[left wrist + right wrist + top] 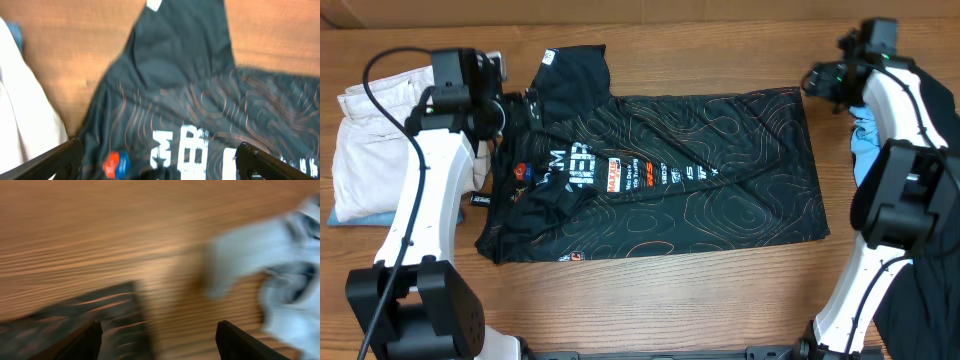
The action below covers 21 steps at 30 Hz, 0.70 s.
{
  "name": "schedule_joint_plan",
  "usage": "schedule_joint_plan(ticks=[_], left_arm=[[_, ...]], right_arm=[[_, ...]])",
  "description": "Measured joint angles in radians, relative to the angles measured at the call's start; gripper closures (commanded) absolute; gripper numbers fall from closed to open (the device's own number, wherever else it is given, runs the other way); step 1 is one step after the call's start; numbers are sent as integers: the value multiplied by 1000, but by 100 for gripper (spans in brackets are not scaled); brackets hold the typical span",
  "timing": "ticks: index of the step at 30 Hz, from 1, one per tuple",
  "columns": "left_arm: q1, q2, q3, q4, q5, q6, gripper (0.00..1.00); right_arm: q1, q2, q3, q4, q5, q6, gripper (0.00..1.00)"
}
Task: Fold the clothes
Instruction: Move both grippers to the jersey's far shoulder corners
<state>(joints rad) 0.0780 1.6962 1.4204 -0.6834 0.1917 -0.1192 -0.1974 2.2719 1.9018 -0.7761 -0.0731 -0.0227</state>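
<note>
I need to grab the jersey's far-side edge beside the sleeve with my left gripper next, to fold the black jersey (720,170) over its near half.
The clothes are a black jersey (720,170) with thin orange contour lines and white and orange logos. It lies spread across the middle of the table, one sleeve (575,70) pointing to the far side. My left gripper (517,108) hovers over the jersey's left end. In the left wrist view the left gripper (159,165) is open, and the jersey's white lettering (192,150) shows between its fingers (55,160). My right gripper (812,80) is by the jersey's far right corner. Its wrist view is blurred, but the right gripper (160,340) is open over bare wood, with the jersey's corner (100,310) beside its left finger (82,340).
Beige trousers (370,140) lie folded at the table's left edge, right by the left arm. A light blue shirt (866,140) (280,265) lies bunched at the right edge, behind the right arm. Bare wood (670,300) runs along the front.
</note>
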Motion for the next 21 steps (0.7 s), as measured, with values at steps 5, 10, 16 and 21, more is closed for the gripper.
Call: schedule_joint_plan(ticks=[5,10,16,21], left_arm=[[0,105,116,77,0,34,0],[1,258,146,256,-5,52,0],[5,447,146,433,-8,52,4],[10,558,154,521,6,47,7]], right_arm=[[96,-83,36,-101,-34,1,23],[112,-97,41,-194,-41,1,23],[101,-97,41,-276,-42,1,24],[100,-97,41,-303,-42,4,27]])
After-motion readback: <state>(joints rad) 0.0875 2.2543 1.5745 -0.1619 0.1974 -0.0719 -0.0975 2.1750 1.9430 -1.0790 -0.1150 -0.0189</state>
